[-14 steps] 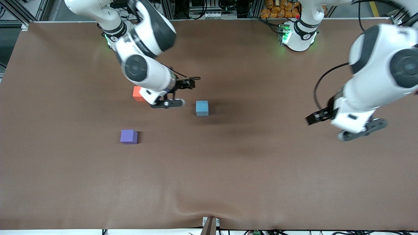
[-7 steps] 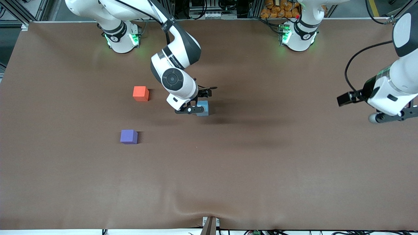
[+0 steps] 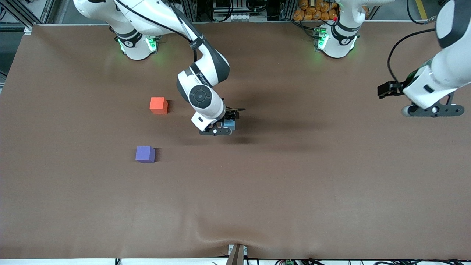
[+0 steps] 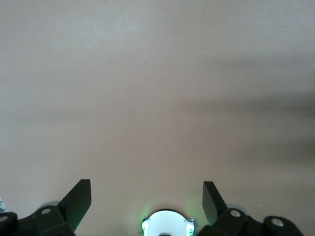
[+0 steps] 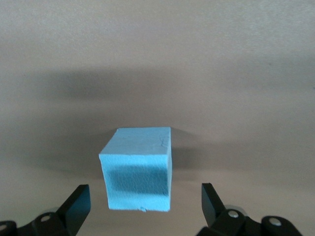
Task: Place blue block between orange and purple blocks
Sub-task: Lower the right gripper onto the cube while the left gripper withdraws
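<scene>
The blue block (image 3: 230,125) needs to go between the orange and purple blocks, so my right gripper will next pick it up by its opposite sides.
The light blue block (image 3: 230,125) lies on the brown table, mostly covered by my right gripper (image 3: 220,128), which is low over it. In the right wrist view the blue block (image 5: 139,169) sits just ahead of my open right gripper (image 5: 143,194), in line with the gap between the two fingers and untouched by either. The orange block (image 3: 158,105) lies toward the right arm's end. The purple block (image 3: 145,154) lies nearer the front camera than the orange one. My left gripper (image 3: 431,111) hangs open and empty over the left arm's end; its wrist view (image 4: 145,194) shows bare table.
The brown table cover (image 3: 257,191) has a wrinkle at its front edge (image 3: 220,230). The left arm's base with its green light (image 4: 167,225) shows between the left fingers. The arm bases (image 3: 134,44) stand along the table's back edge.
My right gripper swept from beside the orange block to the blue block and came down over it. My left arm drew back toward the table's end and away from the front camera.
</scene>
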Available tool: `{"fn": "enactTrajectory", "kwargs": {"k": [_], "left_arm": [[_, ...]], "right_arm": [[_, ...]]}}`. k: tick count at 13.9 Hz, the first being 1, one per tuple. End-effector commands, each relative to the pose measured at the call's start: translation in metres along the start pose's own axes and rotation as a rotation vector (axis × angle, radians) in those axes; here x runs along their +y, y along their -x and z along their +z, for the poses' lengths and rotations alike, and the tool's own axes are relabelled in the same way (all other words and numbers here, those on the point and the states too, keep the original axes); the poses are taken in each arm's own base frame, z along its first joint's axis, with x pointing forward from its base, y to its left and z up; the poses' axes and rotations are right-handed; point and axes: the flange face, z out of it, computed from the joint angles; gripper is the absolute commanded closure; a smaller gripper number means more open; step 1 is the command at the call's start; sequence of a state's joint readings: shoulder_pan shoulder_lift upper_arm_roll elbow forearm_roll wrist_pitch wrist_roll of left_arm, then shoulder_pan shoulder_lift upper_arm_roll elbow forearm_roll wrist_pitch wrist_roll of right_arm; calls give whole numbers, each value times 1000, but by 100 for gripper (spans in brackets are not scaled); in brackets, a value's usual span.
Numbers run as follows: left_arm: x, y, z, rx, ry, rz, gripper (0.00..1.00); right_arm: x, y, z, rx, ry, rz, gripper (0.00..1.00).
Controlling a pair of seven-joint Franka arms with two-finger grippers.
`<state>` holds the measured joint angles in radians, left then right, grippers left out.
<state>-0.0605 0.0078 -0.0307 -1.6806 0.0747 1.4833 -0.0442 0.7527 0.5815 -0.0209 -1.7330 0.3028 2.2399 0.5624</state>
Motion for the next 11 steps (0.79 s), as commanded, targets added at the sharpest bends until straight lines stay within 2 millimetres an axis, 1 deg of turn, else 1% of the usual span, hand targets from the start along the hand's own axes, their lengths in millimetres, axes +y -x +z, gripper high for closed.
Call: {"fn": "enactTrajectory", "kwargs": {"k": [1,3,4,5,6,7,8,9,11], "left_arm": [[-9,13,-22,48,10,10,0],[-13,13,-39,84,23,-11,0],[-11,12,-49,104,24,-6,0],[-6,11,-49,102,24,1,0],[-3,14,-53,104,30,3,0],[0,14,-55,106,55,-8,0],[2,14,-57,108,85,-32,0],[1,17,-60,111,90,-48,0],[5,17,-59,107,90,-51,0]], "right_arm": [[-6,2,10,37,5,9,0],[-7,2,12,44,1,8,0],[-9,3,20,47,4,3,0],[-10,3,25,57,0,1,0],[-10,2,30,60,0,1,0],[-12,4,33,60,1,-4,4],[-12,4,33,59,2,-3,17],[-12,5,33,56,3,14,37],[-14,4,25,59,0,25,88]]}}
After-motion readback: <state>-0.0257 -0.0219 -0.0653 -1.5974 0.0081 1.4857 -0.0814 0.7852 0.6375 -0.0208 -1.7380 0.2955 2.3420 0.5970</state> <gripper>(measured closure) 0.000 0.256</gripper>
